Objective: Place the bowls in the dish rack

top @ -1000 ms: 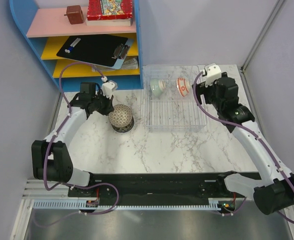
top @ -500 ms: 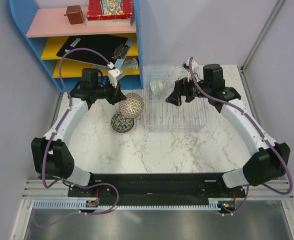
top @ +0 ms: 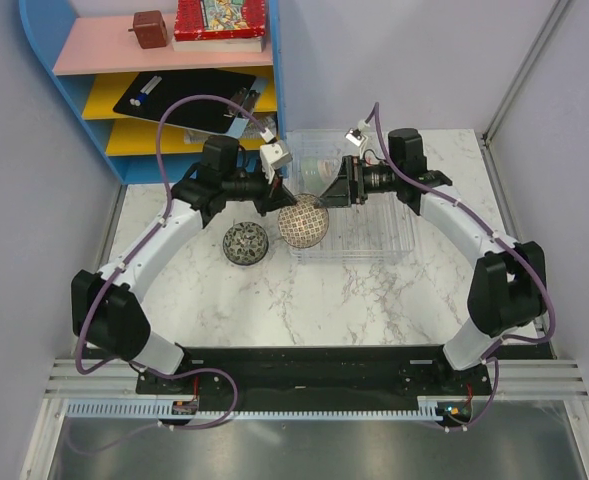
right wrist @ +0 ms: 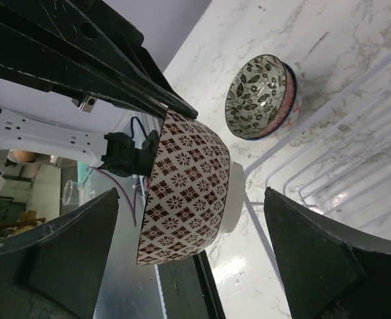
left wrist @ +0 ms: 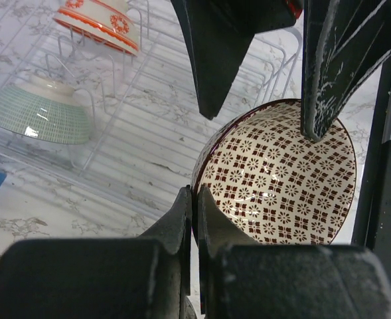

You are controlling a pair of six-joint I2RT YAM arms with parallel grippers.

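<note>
My right gripper should next stand the bowl sideways in the rack point(top: 402, 238), so it should grab the brown-and-white bowl across its rim and foot, opposite my left gripper.
My left gripper point(top: 282, 200) is shut on the rim of a brown-and-white mesh-patterned bowl point(top: 304, 222) and holds it tilted on its side over the left edge of the clear dish rack point(top: 402, 238). The left wrist view shows the fingers point(left wrist: 182, 219) pinching the rim of the bowl point(left wrist: 275, 173). My right gripper point(top: 334, 188) is open, its jaws wide on either side of that bowl point(right wrist: 182, 173) without gripping it. A pale green bowl point(left wrist: 39, 113) and a white bowl with red marks point(left wrist: 99, 23) stand in the rack. A floral bowl point(top: 244, 243) sits on the table.
The blue shelf unit point(top: 174, 90) with a black clipboard point(top: 189, 98) stands at the back left, close behind the left arm. Walls close in the left and right sides. The rack's wire slots point(left wrist: 149, 126) lie below the held bowl.
My left gripper lifted the patterned bowl off the floral bowl and carried it right to the rack's edge. My right gripper swung left from the rack's far side and now straddles it.
</note>
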